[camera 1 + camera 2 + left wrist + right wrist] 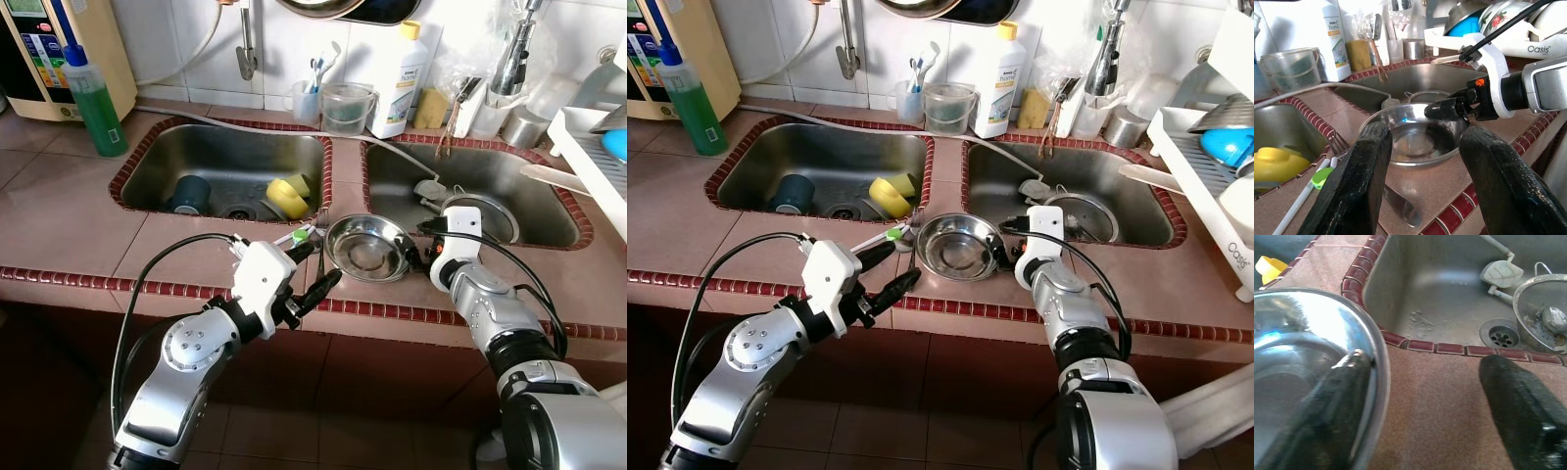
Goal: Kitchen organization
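My right gripper takes hold of the steel bowl by its thin rim next, since the bowl's round body spreads wider than the open fingers.
A shiny steel bowl [364,247] sits upright on the tiled counter strip in front of the two sinks. My right gripper [415,249] is at the bowl's right edge and is open. In the right wrist view one finger [1332,411] lies over the inside of the bowl [1298,362] and the other finger [1518,401] rests outside on the tile, so the rim is between them. My left gripper [315,270] hovers open just left of the bowl, near the counter's front edge, holding nothing. A fork [1398,205] and a white utensil with a green tip [1308,188] lie below it.
The left sink [157,162] holds a dark blue cup [189,194] and a yellow item [287,196]; the right sink has a metal strainer [490,213]. A green bottle [95,103], a clear tub [345,108] and a white detergent bottle [402,83] stand behind. A dish rack [598,162] is at right.
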